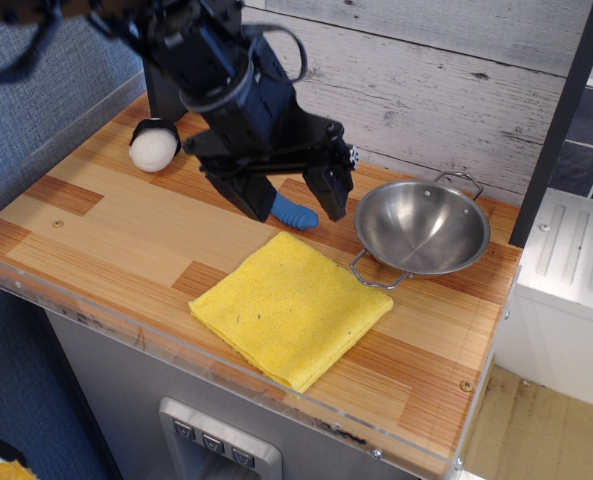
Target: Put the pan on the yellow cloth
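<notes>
I next need to grab the pan by its steel rim with my gripper, and then I need to put the pan down on the yellow cloth.
The shiny steel pan with two wire loop handles sits on the wooden counter at the right, just beyond the right corner of the yellow cloth. The cloth lies flat near the counter's front edge, with nothing on it. My gripper hangs open and empty above the counter, behind the cloth and left of the pan. Its right finger is a short way from the pan's left rim. The gripper touches neither pan nor cloth.
A blue ridged object lies on the counter under the gripper, partly hidden. A white ball-like object sits at the back left. A grey plank wall stands behind, and a clear acrylic rim lines the front edge.
</notes>
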